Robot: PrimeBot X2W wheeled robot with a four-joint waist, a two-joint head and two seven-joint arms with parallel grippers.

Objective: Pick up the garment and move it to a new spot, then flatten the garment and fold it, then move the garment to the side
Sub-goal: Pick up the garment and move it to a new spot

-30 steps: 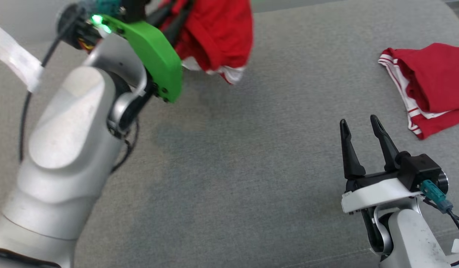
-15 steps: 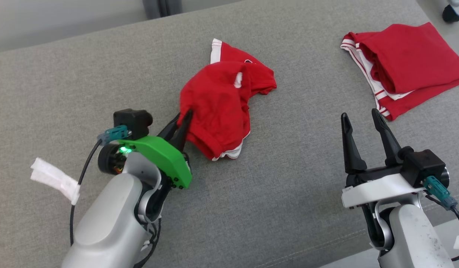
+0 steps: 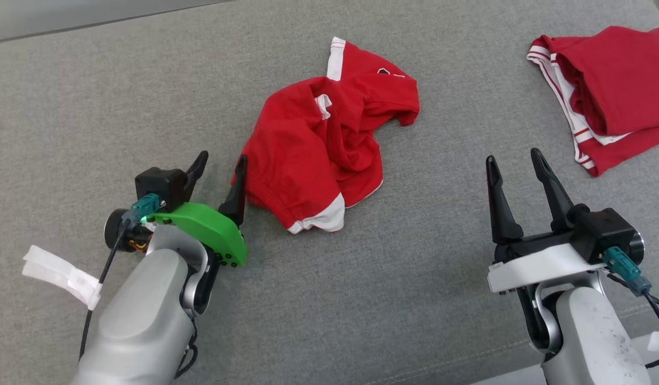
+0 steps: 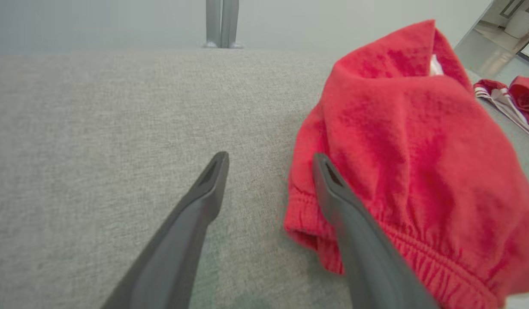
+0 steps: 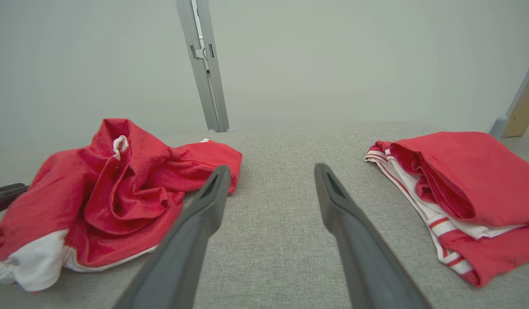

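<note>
My left gripper should grab the garment (image 3: 324, 144) next by the elastic edge (image 3: 259, 196). That edge stands up off the cushion while the rest of the garment lies in a loose heap.
The garment (image 3: 324, 144) is a crumpled red piece with white trim, lying in a heap at the middle of the grey cushion (image 3: 361, 299). Its elastic edge (image 4: 376, 240) lies against the right finger of my left gripper (image 3: 220, 163), which stands open just to the heap's left with nothing between its fingers. The same heap (image 5: 114, 193) appears at the left of the right wrist view. My right gripper (image 3: 515, 157) stands open at the lower right, well clear of the heap, fingers apart over bare fabric (image 5: 273, 214).
A second red garment with white stripes (image 3: 607, 91) lies folded at the far right of the cushion, also seen as a folded pile (image 5: 466, 193). A white tape tag (image 3: 59, 274) hangs from my left arm's cable. A grey post (image 5: 204, 64) stands behind the cushion.
My left gripper carried the garment down from mid-air onto the cushion, then opened and let it go. The head camera shifted. The right gripper stayed where it was.
</note>
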